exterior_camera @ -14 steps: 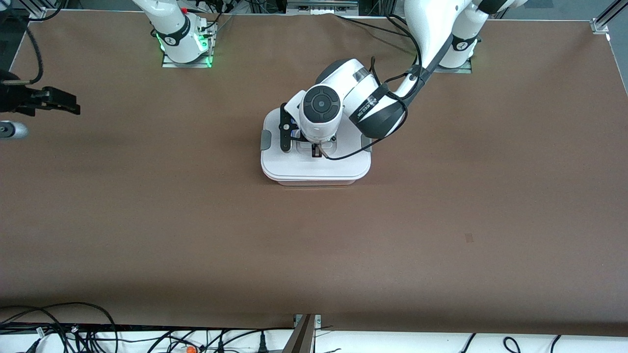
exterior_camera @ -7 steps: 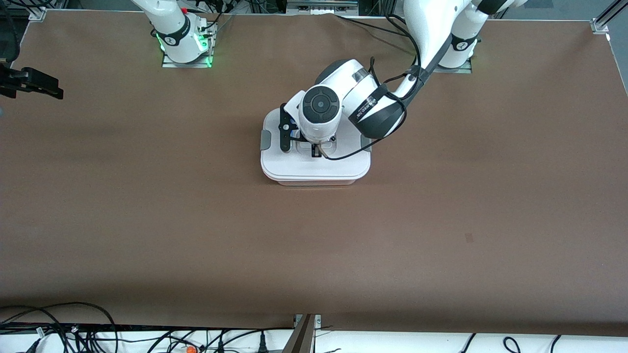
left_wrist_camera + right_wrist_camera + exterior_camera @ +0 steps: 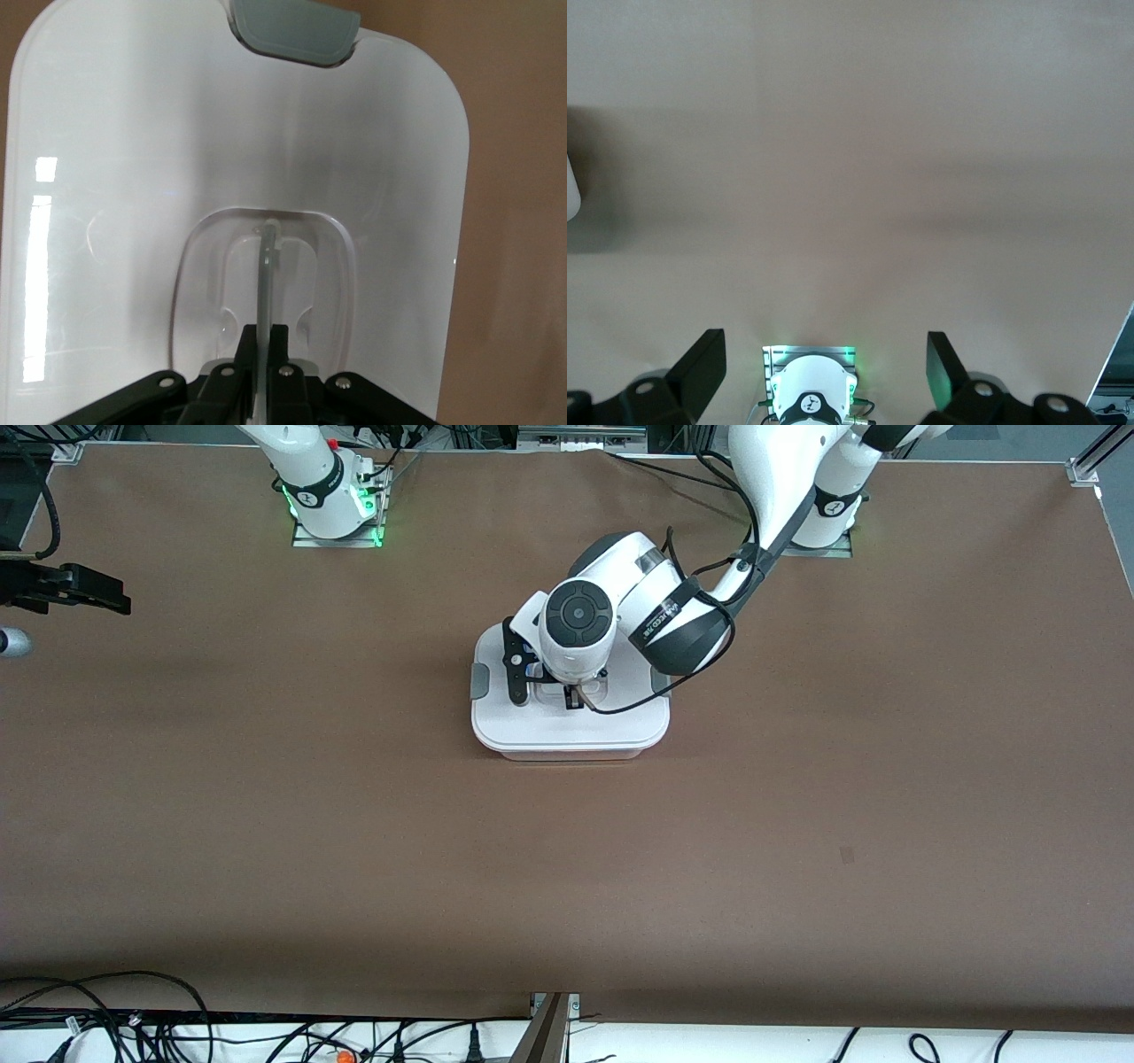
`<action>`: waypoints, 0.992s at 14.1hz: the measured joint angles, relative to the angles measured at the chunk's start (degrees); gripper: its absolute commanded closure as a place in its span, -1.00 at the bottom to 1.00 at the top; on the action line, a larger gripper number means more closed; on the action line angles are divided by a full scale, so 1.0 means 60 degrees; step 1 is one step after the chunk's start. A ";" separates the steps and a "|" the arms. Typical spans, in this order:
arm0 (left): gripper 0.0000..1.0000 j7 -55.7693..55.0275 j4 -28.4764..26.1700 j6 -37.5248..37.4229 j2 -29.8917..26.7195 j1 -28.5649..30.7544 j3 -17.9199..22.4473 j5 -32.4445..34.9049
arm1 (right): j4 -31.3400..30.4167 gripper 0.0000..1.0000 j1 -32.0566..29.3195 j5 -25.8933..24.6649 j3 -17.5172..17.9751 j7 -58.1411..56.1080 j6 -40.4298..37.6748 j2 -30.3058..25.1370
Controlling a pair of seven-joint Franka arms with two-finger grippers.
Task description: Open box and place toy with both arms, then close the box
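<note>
The lid (image 3: 563, 728) sits flat on the box's rim (image 3: 570, 754) in the front view, so the left gripper needs to release the lid.
The box (image 3: 567, 731) stands mid-table with its white lid (image 3: 620, 722) on, and a grey clip (image 3: 478, 680) shows at each end. My left gripper (image 3: 572, 698) is down on the lid's recessed centre and is shut on the thin upright handle rib (image 3: 268, 257). The lid (image 3: 133, 177) and one grey clip (image 3: 292, 31) fill the left wrist view, with the left gripper (image 3: 266, 341) at its edge. My right gripper (image 3: 93, 593) is open and empty in the air over the right arm's end of the table, and its fingers (image 3: 700, 365) are spread wide. The toy is not in view.
The right arm's base (image 3: 332, 500) glows green, and it also shows in the right wrist view (image 3: 811, 394). The left arm's base (image 3: 828, 514) stands beside it along the same table edge. Cables (image 3: 133, 1019) lie off the table edge nearest the front camera. A grey cylinder end (image 3: 11, 642) pokes in by the right gripper.
The right gripper has shifted along the table's end, first toward the bases, then partly back. The left gripper has stayed shut on the lid handle, and the box has not moved.
</note>
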 measured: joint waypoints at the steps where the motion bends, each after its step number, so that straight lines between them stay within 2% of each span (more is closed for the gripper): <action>1: 1.00 -0.0042 0.0000 0.0000 0.0000 0.0000 0.0000 0.0000 | 0.0000 -1.00 0.0000 0.0000 -0.0010 0.0000 0.0002 0.0000; 13: 0.96 -0.0088 0.0021 0.0027 0.0079 0.0001 0.0003 0.0000 | 0.0000 -1.00 0.0003 0.0154 -0.0034 0.0001 0.0007 0.0000; 14: -0.09 -0.0088 0.0030 0.0027 0.0081 0.0001 0.0005 0.0000 | 0.0000 -1.00 0.0003 0.0155 -0.0034 0.0001 0.0006 0.0000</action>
